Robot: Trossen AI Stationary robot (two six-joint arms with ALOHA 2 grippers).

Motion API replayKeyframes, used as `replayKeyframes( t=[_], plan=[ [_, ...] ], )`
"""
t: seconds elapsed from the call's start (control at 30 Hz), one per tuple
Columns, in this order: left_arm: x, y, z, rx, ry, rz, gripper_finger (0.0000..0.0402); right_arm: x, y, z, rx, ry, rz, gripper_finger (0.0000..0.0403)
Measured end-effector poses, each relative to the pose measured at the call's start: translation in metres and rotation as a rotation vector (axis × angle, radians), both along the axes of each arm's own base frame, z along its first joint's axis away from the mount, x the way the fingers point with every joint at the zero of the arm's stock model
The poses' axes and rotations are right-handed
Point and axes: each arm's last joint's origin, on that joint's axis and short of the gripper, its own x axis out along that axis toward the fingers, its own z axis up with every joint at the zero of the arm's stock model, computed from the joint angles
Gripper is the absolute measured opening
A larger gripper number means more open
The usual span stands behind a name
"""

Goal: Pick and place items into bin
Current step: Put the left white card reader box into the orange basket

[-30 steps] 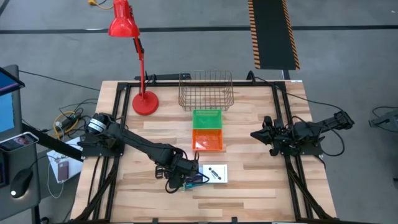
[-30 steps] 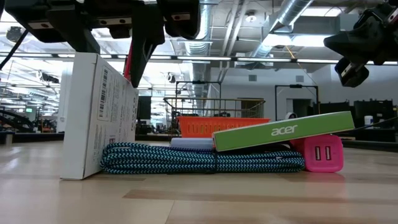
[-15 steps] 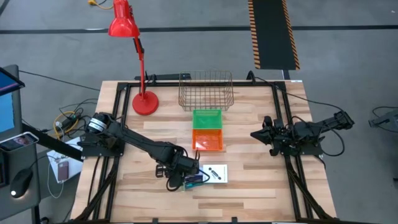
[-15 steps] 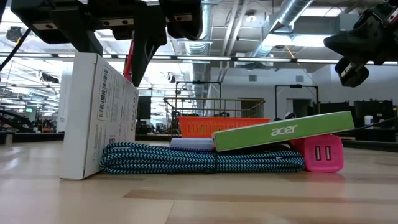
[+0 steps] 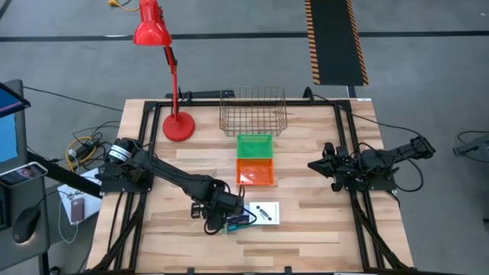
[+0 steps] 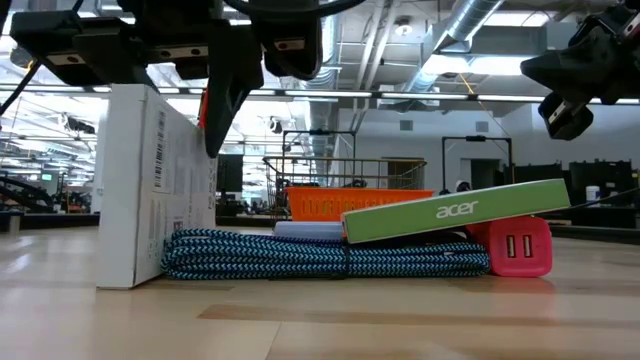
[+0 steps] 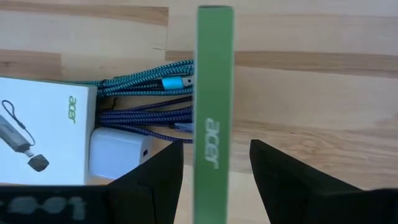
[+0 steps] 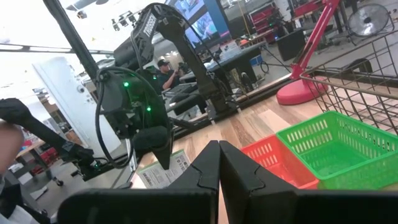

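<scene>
The robot's left gripper will put the upright white box in the bin, and for that it will next grab the box by its green acer edge [image 7: 212, 112].
A white box with a green "acer" top edge [image 7: 214, 74] stands on its narrow side [image 6: 150, 190] near the table's front middle. My left gripper [image 7: 216, 146] comes down over it [image 5: 229, 218], one finger on each side. Next to it, a second acer box [image 5: 265, 213] lies tilted on a coiled blue braided cable [image 6: 320, 255]. A pink charger [image 6: 520, 247] sits at the cable's end and a white charger [image 7: 118, 152] lies beside the cable. My right gripper [image 8: 219, 155] is shut on nothing and hangs level over the table's right side [image 5: 315, 164]. My left gripper takes the standing box just below its green top edge [image 7: 214, 155], one broad face to each finger [image 6: 225, 115]. The fingers point steeply down and lie across the box's thin side. The pads' meeting with the faces is hidden under the top edge. The box stands upright, its bottom edge [image 6: 130, 285] on the table.
An orange bin [image 5: 254, 174] and a green bin [image 5: 254, 145] sit in the table's middle, with a wire basket [image 5: 253, 111] behind them. A red desk lamp [image 5: 177, 126] stands at the far left. Bare wood lies to the left and right of the items.
The standing box has tipped a little to the left, more upright: in the low view its top shows further left than before. Its bottom has stayed on the table. My left gripper above it has shifted slightly with it.
</scene>
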Motion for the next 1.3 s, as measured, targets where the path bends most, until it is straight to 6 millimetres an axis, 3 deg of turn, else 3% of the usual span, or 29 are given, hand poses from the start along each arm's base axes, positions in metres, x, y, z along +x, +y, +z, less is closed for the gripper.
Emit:
replayKeyframes(
  t=[0.2, 0.67, 1.3],
  plan=[
    [0.0, 0.0, 0.0, 0.001, 0.0, 0.0, 0.0167, 0.0, 0.0, 0.0, 0.0, 0.0, 0.0, 0.0],
    [0.0, 0.0, 0.0, 0.004, 0.011, 0.034, 0.004, 0.0, 0.0, 0.0, 0.0, 0.0, 0.0, 0.0],
    [-0.004, -0.001, 0.014, 0.043, 0.078, 0.111, 0.0038, 0.0, 0.0, 0.0, 0.0, 0.0, 0.0, 0.0]
  ],
)
